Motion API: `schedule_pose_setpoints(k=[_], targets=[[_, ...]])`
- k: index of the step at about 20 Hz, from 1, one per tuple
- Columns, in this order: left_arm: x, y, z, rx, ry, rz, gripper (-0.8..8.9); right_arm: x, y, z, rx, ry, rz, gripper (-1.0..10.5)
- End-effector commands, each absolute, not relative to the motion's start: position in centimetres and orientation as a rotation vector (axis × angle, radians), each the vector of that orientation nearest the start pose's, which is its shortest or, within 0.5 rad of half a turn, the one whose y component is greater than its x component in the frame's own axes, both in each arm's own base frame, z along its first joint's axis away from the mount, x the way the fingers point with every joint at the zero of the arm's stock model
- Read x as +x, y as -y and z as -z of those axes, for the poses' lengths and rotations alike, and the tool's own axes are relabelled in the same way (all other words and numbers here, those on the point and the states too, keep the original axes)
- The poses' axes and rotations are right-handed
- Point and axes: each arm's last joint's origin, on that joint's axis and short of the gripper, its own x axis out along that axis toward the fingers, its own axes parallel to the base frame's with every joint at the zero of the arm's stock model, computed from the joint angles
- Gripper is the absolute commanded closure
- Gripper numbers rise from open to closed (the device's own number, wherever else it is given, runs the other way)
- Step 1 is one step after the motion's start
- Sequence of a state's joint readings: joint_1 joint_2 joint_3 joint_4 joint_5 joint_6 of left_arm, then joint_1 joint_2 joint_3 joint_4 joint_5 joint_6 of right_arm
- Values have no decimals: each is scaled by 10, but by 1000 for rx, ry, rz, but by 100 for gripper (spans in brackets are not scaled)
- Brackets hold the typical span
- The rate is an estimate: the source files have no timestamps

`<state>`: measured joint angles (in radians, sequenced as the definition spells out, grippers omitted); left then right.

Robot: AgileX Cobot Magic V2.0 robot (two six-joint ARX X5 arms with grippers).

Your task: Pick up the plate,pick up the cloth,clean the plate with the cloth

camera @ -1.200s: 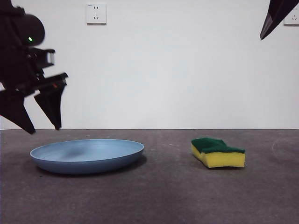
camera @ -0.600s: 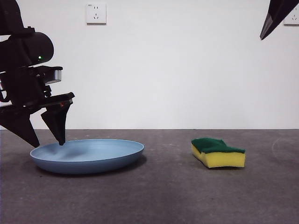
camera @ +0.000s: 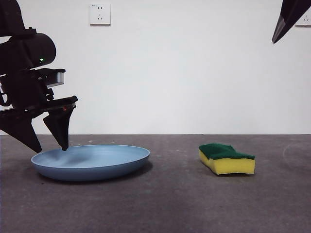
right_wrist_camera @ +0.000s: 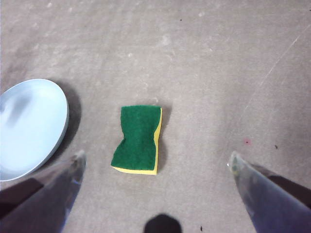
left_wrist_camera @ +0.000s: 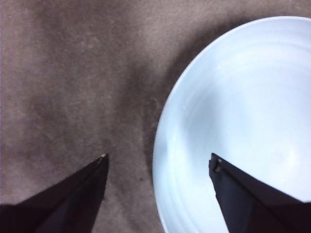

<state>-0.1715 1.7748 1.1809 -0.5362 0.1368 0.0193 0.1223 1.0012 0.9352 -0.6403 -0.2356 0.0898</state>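
I should grab the plate by its thin raised rim [camera: 47,151] with my left gripper next, because the plate's broad side is far wider than the gripper's open fingers.
The light-blue plate [camera: 91,161] lies flat on the dark table at the left, also in the left wrist view [left_wrist_camera: 243,126] and the right wrist view [right_wrist_camera: 29,128]. My left gripper [camera: 50,147] is open and straddles the plate's left rim, one jaw over the inside and one outside over the table; in its own view the gripper [left_wrist_camera: 158,158] brackets that rim. The cloth, a yellow sponge with a green top [camera: 226,158], rests on the table to the right [right_wrist_camera: 137,139]. My right gripper [right_wrist_camera: 155,160] hangs open high above the cloth.
A white wall with a socket [camera: 99,14] closes off the back of the table. The right arm shows only as a black tip [camera: 287,18] at the top right corner. Bare grey tabletop [camera: 175,194] lies between plate and sponge.
Over the second my left gripper came down from above the plate's left side until its jaws reached the rim; in the last half second it barely moved. Plate and sponge stayed put.
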Motion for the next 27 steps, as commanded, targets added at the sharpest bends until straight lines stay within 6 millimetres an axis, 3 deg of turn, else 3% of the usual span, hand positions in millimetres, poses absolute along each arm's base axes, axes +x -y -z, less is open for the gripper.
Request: schedule_pose_setpoints(k=[1,8,9,11,17,19,27], targets=[[347,65,-182,49,-1143,293,469,197,-31,-309,133,-720,-309,443],[349,68,-166,43,-1202,290,474,196,-31,-307,133,-737,-307,443],[349,69,-166,45,-1201,292,526,196,-31,-307,133,-738,-307,443],[349,69,-166,50,-1201,297,827,196,-31,-307,137,-738,-306,443],[347,73,-169,58,-1203,310,821,197,-36,-306,144,-746,-351,444],[345,73,-183,62,-1198,313,821,202,-44,-303,121,-758,-384,445],[318,70,-283,65,-996,326,821,242,-97,-274,-46,-895,-415,448]])
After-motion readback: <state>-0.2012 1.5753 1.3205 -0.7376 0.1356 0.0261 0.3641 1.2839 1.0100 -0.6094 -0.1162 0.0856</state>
